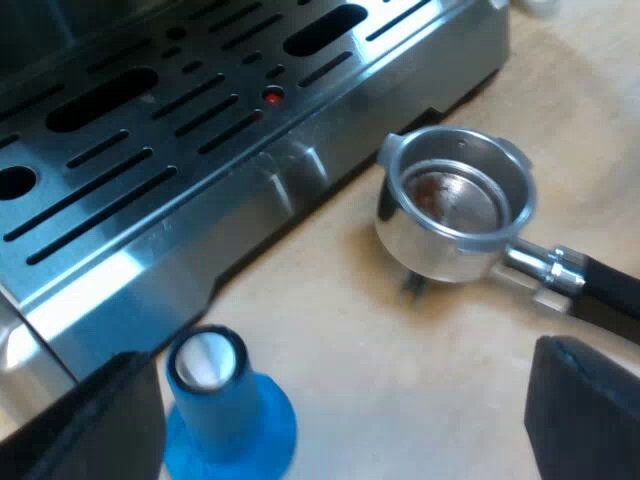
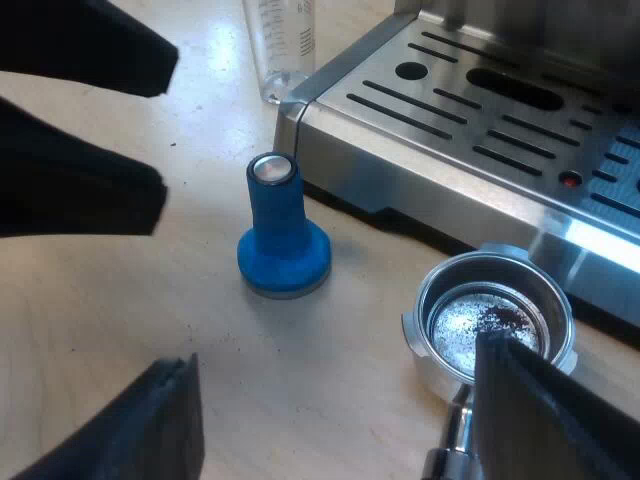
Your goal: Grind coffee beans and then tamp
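The tamper's round base spreads low against the table. My left gripper needs to grab the tamper by its narrow upright handle (image 1: 216, 397) to tamp.
The metal holder (image 1: 455, 205) lies loose on the wooden table beside the espresso machine's drip tray (image 1: 150, 130), a little brown residue in its basket. Its dark handle (image 1: 612, 292) runs toward one of my left fingers (image 1: 585, 405). The blue tamper (image 1: 222, 410) stands upright close to the other finger. My left gripper (image 1: 340, 430) is open above the table between tamper and holder, holding nothing. My right gripper (image 2: 340, 430) is open too, one finger (image 2: 540, 410) over the neck of the holder (image 2: 495, 325). The tamper (image 2: 283, 235) stands apart from it, near the left arm's gripper (image 2: 75, 125).
The machine's slotted drip tray (image 2: 470, 120) rises beside the holder, a red light (image 2: 570, 181) among its slots. A measuring glass (image 2: 280, 45) stands at the tray's corner, beyond the tamper. Bare wooden table (image 2: 330, 370) lies between tamper and holder.
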Controlling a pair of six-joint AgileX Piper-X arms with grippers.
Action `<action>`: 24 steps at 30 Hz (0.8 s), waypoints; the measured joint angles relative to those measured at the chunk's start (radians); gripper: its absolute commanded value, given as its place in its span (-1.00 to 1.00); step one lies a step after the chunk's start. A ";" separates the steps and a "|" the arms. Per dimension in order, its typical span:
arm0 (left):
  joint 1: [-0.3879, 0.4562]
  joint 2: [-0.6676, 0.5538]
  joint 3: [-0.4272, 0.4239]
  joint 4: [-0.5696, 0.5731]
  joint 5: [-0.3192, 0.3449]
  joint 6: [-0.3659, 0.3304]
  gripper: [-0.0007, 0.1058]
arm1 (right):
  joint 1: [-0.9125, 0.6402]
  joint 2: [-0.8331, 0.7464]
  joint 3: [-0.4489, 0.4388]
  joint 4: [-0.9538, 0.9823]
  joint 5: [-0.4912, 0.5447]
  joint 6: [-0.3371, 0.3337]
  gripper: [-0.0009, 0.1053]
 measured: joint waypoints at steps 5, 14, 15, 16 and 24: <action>0.000 0.108 0.000 -0.086 -0.008 0.000 0.47 | 0.000 0.000 0.000 0.000 0.000 0.000 0.13; 0.000 0.301 0.000 -0.251 -0.016 0.000 0.47 | 0.000 0.000 0.000 0.000 0.000 0.000 0.13; 0.000 0.330 0.000 -0.273 -0.015 0.000 0.47 | 0.000 0.000 0.000 0.000 0.000 0.000 0.13; 0.000 0.341 0.000 -0.277 -0.015 0.000 0.47 | 0.000 0.000 0.000 0.000 0.000 0.000 0.13; 0.000 0.454 0.000 -0.391 -0.044 0.000 0.40 | 0.000 0.000 0.000 0.000 0.000 0.000 0.13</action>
